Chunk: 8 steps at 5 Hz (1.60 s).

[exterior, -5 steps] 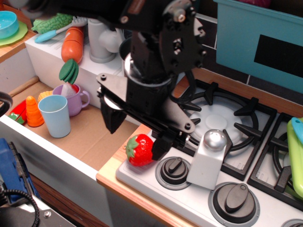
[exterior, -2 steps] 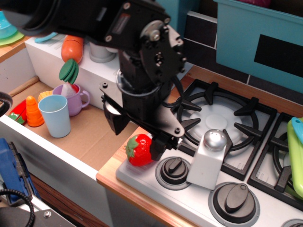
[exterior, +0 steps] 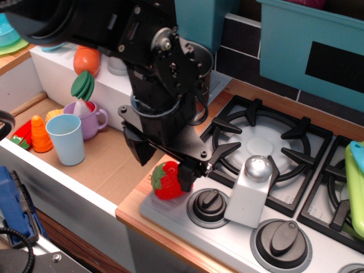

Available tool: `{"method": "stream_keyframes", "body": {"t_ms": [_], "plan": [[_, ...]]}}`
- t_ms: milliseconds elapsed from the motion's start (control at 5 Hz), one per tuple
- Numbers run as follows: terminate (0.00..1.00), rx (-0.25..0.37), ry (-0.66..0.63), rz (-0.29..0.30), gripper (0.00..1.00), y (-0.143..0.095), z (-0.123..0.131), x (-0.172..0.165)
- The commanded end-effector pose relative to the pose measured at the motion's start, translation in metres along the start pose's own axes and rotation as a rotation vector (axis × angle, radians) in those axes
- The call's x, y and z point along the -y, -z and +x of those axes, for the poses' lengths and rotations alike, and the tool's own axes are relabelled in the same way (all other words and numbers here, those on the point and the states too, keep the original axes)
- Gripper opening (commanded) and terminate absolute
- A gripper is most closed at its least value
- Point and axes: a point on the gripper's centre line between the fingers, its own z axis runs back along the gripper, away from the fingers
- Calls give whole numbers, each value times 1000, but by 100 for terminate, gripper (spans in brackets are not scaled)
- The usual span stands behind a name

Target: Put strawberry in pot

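The robot's gripper will put the strawberry in the pot, so next it will take hold of the strawberry by its plump red body.
The red strawberry with a green cap lies at the front left corner of the white stove top. My black gripper is open just above it. The right finger stands against the strawberry's right side. The left finger hangs over the open drawer to its left. The jaws are not closed on the berry. The steel pot stands behind my arm at the back. Only part of its wall and rim shows past the arm.
A light-blue cup, a purple mug and an orange cone stand in the open drawer at left. A carrot lies on the white shelf. A white shaker and stove knobs sit right of the strawberry, by the burner grate.
My arm has moved left and down. The right finger has come closer against the strawberry. The strawberry has stayed in place.
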Motion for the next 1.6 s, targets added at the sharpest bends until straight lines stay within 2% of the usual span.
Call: {"method": "stream_keyframes", "body": {"t_ms": [0, 600, 800, 1000, 1200, 1400], "plan": [[0, 43, -31, -56, 100, 8, 8, -4], [0, 81, -90, -85, 100, 19, -8, 5], [0, 88, -70, -90, 0, 19, -7, 2], [0, 66, -45, -70, 0, 8, 1, -5], [0, 62, 34, -2, 0, -17, 28, -22], [0, 80, 91, 36, 0, -32, 67, -37]]}}
